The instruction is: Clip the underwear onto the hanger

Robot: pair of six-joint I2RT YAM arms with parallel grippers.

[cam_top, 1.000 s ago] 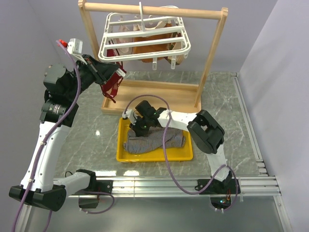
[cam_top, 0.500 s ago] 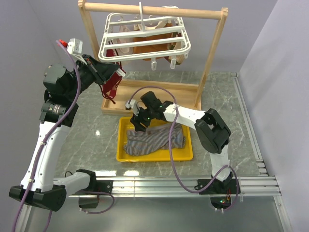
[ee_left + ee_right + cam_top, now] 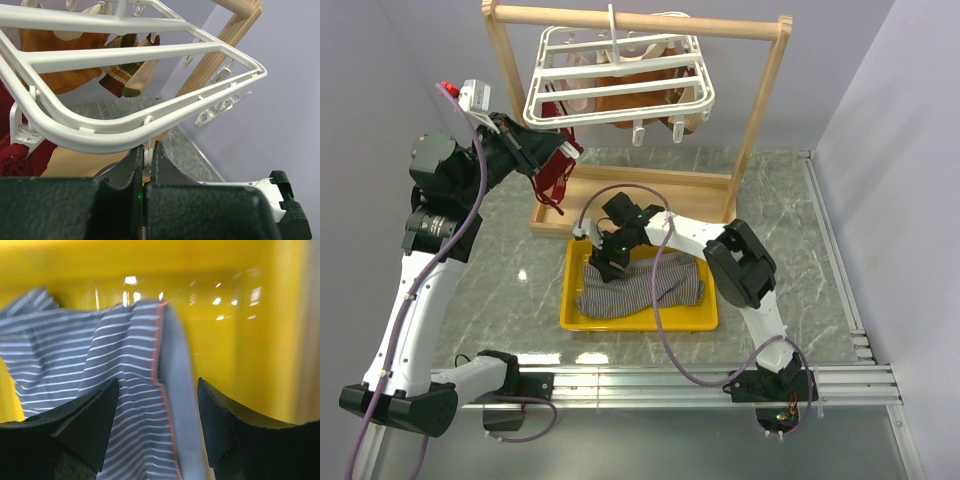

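I next need to grab the grey striped underwear with my right gripper by its waistband edge (image 3: 164,385). That will leave the end of the waistband edge free to go into the clip.
The grey striped underwear (image 3: 645,285) lies crumpled in the yellow tray (image 3: 568,300). My right gripper (image 3: 603,266) is low over its left end and open. In the right wrist view the grey waistband edge of the underwear (image 3: 172,390) runs between the spread fingers of my right gripper (image 3: 157,390), and neither finger presses on it. The white grid hanger (image 3: 620,75) hangs from the wooden stand. My left gripper (image 3: 558,150) is up at its near left rim, shut on a small white clip (image 3: 146,156) under the hanger (image 3: 125,50).
The wooden stand (image 3: 760,120) rises behind the tray, its base plate on the marble table. Dark red underwear (image 3: 552,182) dangles from the hanger's left side beside my left gripper. Orange-brown garments (image 3: 630,95) hang under the grid. Walls close in on the left and right.
My right gripper's jaws have spread wide and the wrist has shifted slightly left over the underwear. The left arm and the hanger have not moved.
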